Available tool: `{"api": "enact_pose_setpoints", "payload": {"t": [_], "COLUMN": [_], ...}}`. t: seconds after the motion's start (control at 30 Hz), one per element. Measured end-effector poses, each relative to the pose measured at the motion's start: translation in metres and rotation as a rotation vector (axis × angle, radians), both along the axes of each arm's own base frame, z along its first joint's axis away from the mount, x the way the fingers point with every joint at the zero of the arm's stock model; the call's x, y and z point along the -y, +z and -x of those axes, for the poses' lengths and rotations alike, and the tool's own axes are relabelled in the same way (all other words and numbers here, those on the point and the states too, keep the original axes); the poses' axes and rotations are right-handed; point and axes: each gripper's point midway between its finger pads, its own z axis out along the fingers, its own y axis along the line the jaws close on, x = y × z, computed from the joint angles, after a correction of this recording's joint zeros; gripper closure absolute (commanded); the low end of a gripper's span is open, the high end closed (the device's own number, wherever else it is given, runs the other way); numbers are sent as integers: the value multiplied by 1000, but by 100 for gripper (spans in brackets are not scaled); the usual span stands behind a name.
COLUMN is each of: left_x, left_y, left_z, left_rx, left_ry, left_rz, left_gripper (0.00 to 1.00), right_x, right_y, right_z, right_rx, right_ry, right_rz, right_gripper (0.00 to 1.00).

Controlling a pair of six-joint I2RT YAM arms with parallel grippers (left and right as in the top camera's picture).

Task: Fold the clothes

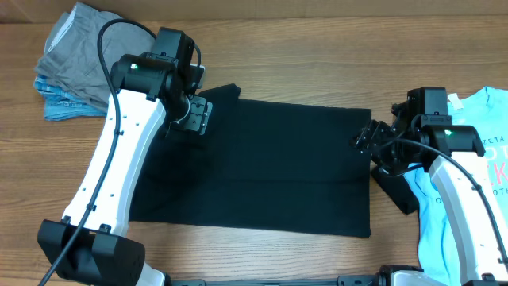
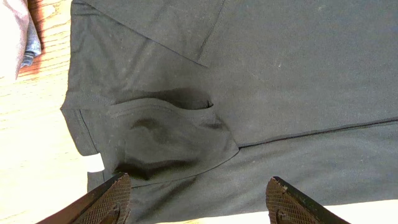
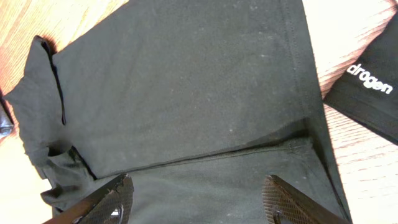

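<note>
The far side of the T-shirt needs to be folded toward me next. My left gripper needs to grab the black T-shirt [image 1: 262, 167] by its far edge at the collar end for that.
The black T-shirt [image 1: 262, 167] lies flat on the table as a wide folded rectangle, one of the clothes here. My left gripper [image 1: 197, 117] hovers open over its upper left corner. In the left wrist view the left gripper [image 2: 202, 200] stands above the collar fold [image 2: 168, 134], with the small white neck tag [image 2: 94, 163] close to the left finger. My right gripper [image 1: 365, 137] is open over the shirt's right edge. In the right wrist view the right gripper [image 3: 199, 200] frames a folded layer and hem of the T-shirt [image 3: 186, 81], with nothing held.
A grey and blue pile of clothes [image 1: 75, 59] sits at the back left. A light-blue printed tee [image 1: 480, 151] lies at the right under the right arm. A black piece with white lettering [image 3: 365, 93] lies beside the shirt's right edge [image 1: 394, 189].
</note>
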Motion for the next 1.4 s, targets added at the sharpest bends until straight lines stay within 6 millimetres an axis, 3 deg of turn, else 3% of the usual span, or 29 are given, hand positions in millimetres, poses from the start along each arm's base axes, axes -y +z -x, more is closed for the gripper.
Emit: {"api": "enact_pose_setpoints", "payload": {"t": [0.57,0.63,0.67,0.7,0.8,0.93,1.07,1.23,1.4], "left_x": [-3,1,4,8,21,26,29,28,25], "left_y": [-2,-1,1,3,8,1,-25,-81,-133], "left_z": [11,4,-3,-11,-32,-43,-57,-68,-78], "left_rx": [-46,-14,16,52,147,191,187,85,12], "left_ry": [0,-4,-10,-18,-68,-101,-113,-131,-148], "left_rz": [-11,-3,4,12,24,24,12,-41,-92], "left_gripper": [20,11,7,6,3,3,6,8,22], "right_x": [-3,-3,-3,-3,-3,-2,2,5,9], "right_y": [4,3,3,2,2,1,0,1,1], "right_z": [-7,-5,-4,-3,-1,0,-1,-6,-11], "right_rx": [42,35,31,27,17,3,1,21,36], "right_ry": [29,32,33,32,29,9,-7,-21,-41], "right_rz": [-7,-6,-6,-7,-8,-11,10,24,43], "right_gripper": [28,26,17,1,0,0,0,0,0]}}
